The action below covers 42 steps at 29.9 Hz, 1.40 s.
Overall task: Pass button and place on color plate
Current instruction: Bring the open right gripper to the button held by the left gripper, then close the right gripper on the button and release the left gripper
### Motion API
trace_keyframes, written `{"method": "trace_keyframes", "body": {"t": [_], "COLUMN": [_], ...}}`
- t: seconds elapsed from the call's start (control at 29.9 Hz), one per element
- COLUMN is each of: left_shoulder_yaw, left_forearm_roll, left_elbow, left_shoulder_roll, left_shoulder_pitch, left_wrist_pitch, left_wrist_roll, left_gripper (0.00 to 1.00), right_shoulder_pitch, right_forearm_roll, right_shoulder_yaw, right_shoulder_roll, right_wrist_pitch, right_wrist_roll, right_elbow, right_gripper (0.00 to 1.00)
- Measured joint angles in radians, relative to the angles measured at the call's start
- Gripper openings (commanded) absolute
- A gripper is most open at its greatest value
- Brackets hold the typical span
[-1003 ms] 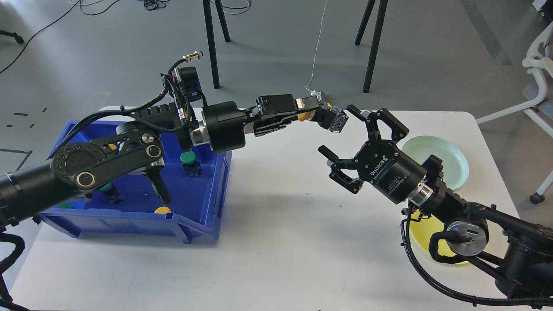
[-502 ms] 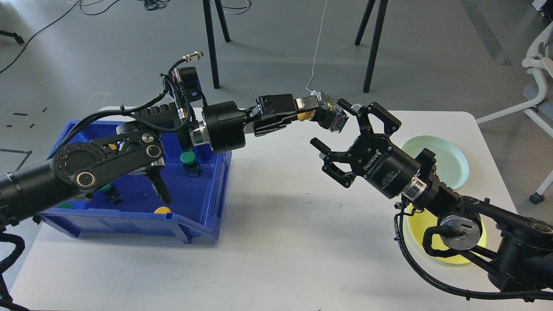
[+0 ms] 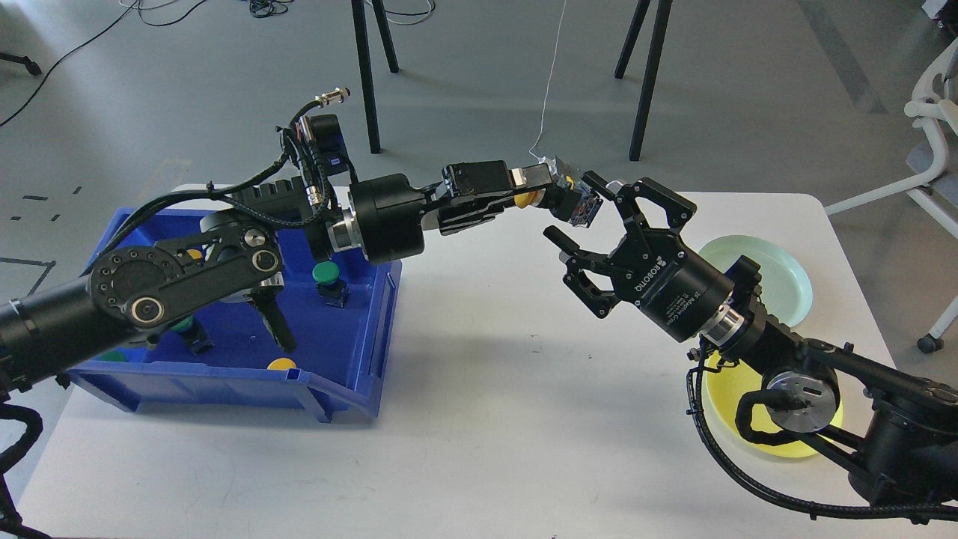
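Note:
Next, my right gripper takes hold of the button by the black body end sticking out, since my left gripper's fingers cover the yellow cap.
My left gripper (image 3: 540,192) is shut on a yellow-capped button (image 3: 528,198) and holds it in the air over the table's far middle, the button's black body (image 3: 580,206) pointing right. My right gripper (image 3: 575,211) is open, its fingers (image 3: 599,185) spread just around the body's far end; I cannot tell if they touch it. A yellow plate (image 3: 771,442) lies at the front right, partly hidden by my right arm. A pale green plate (image 3: 778,281) lies behind it.
A blue bin (image 3: 352,329) at the left holds several green and yellow buttons (image 3: 325,273). The white table (image 3: 494,419) shows bare in its middle and front. Black stand legs (image 3: 647,75) and a white chair (image 3: 932,150) stand behind the table.
My right gripper has moved left and up toward the held button, and its open fingers now reach the button's body. My left arm has barely moved.

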Motion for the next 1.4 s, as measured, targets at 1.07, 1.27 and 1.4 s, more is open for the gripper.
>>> {"method": "trace_keyframes", "body": {"t": [1.07,1.27,1.4], "left_shoulder_yaw": [-0.011,-0.014,-0.015], "left_forearm_roll": [-0.001,-0.005,-0.006], "left_elbow": [0.0,0.001,0.002], "left_shoulder_roll": [0.0,0.0,0.0], "left_shoulder_pitch": [0.012,0.012,0.012], "left_wrist_pitch": [0.01,0.009,0.008], "left_wrist_roll": [0.0,0.0,0.0], "left_gripper": [0.59,0.68,0.71], "right_shoulder_pitch": [0.001,-0.004,-0.012], "right_forearm_roll": [0.002,0.002,0.002], "right_shoulder_yaw": [0.013,0.015,0.016], "right_shoulder_roll": [0.001,-0.002,-0.006], "right_wrist_pitch": [-0.026,-0.026,-0.026], "right_wrist_roll": [0.0,0.001,0.0], "right_elbow": [0.01,0.011,0.013], "right_gripper": [0.01,0.01,0.01]}}
